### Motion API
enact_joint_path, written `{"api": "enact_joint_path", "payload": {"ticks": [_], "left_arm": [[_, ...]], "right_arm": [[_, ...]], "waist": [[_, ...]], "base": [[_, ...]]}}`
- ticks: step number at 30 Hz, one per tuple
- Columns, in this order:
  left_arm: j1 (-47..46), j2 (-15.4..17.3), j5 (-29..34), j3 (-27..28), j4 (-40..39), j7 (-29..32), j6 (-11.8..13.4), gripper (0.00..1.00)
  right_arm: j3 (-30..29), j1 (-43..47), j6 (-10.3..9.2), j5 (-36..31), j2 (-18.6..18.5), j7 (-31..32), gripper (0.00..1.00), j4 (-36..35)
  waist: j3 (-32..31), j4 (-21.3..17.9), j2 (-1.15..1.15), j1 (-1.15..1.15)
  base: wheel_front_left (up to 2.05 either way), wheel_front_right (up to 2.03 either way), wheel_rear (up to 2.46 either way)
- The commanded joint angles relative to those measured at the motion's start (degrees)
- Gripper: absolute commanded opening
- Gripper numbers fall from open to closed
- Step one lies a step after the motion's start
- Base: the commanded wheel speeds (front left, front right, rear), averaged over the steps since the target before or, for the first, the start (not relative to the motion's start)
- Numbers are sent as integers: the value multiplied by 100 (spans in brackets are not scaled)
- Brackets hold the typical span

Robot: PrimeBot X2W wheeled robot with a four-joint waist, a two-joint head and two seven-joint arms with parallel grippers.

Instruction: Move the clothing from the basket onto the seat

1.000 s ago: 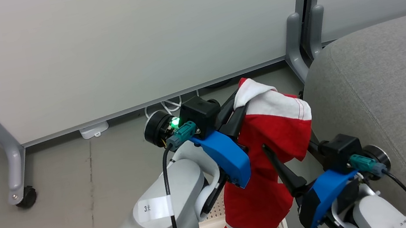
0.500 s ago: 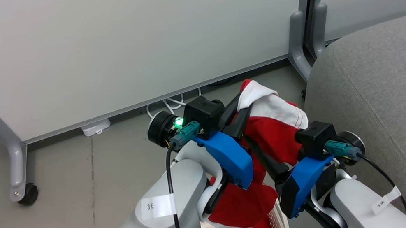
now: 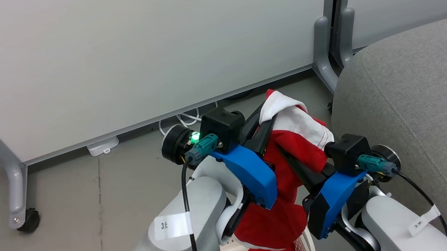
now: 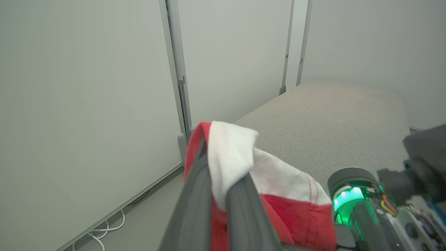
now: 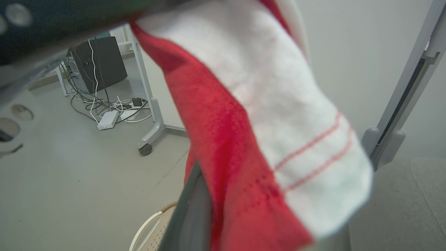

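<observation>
The right gripper grabs the clothing by its red fabric (image 3: 293,141) beside the white striped panel next, to carry the clothing onto the grey seat (image 3: 432,107).
The clothing (image 3: 297,128), a red garment with a white striped panel, hangs from my left gripper (image 3: 266,113), which is shut on its top edge; white fabric is pinched between the fingers (image 4: 240,205). Its lower part trails down into the basket (image 3: 304,247) at the bottom edge. My right gripper (image 3: 304,164) is pushed into the hanging cloth from the right. Its jaws are shut on the cloth, one finger (image 5: 190,212) bare and the other under the clothing (image 5: 264,139). The grey seat (image 3: 432,107) lies just to the right.
White partition panels stand behind on grey feet, one with a caster (image 3: 28,220). White cables (image 3: 183,118) and a small white box (image 3: 103,145) lie at the panel's base. More cables and a dark box (image 5: 101,62) sit farther off.
My right gripper has come up and left from beside the seat into the hanging garment, so the cloth now lies between its fingers. The left gripper has held still with the garment.
</observation>
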Motion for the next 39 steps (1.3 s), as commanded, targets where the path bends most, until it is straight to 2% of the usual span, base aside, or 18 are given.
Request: {"api": "enact_joint_path", "payload": {"ticks": [1, 9, 10, 11, 12, 13, 17, 24, 28, 29, 39], "left_arm": [[-22, 4, -38, -26, 16, -29, 35, 0], [73, 3, -106, -49, 59, -29, 39, 0], [84, 3, -105, -52, 69, -29, 42, 10], [91, 3, -114, -57, 74, -29, 47, 36], [98, 4, -128, -58, 82, -29, 43, 77], [100, 4, -139, -62, 87, -29, 52, 100], [144, 4, -131, 5, 88, -29, 93, 100], [575, 129, 190, 484, -202, -29, 218, 100], [1330, 367, 586, 1164, -740, -29, 177, 100], [1330, 367, 586, 1164, -740, -29, 177, 100], [2750, 618, 1799, 2523, -1786, -29, 49, 100]], "right_arm": [[10, -56, 2, 35, -18, -42, 0, 27], [48, -25, 3, 1, -18, -74, 0, 90], [51, -23, 3, -8, -18, -77, 0, 90], [58, -19, 3, -10, -18, -76, 0, 87], [63, -14, 3, -14, -18, -74, 0, 86], [65, -7, 3, -20, -18, -74, 0, 84], [82, 35, 3, -35, -19, -72, 0, 66], [64, 77, 2, -23, -19, -72, 0, 15], [-4, 117, 2, -86, -19, -70, 0, -20], [-4, 117, 2, -86, -19, -70, 0, -20], [-202, 208, 3, -217, -19, -9, 0, -150]], "waist": [[-9, -4, 0, 0], [-30, -31, 0, 0], [-33, -35, 0, 0], [-36, -38, 0, 0], [-40, -40, 0, 0], [-44, -43, 0, 0], [-67, -58, 0, 0], [-83, -93, 0, 0], [-62, -114, 0, 0], [-62, -114, 0, 0], [3, -53, 0, 0]], "base": [[0, 0, 0], [0, 0, 0], [0, 0, 0], [0, 0, 0], [0, 0, 0], [0, 0, 0], [0, 0, 0], [0, 0, 0], [0, 0, 0], [0, 0, 0], [0, 0, 0]]}}
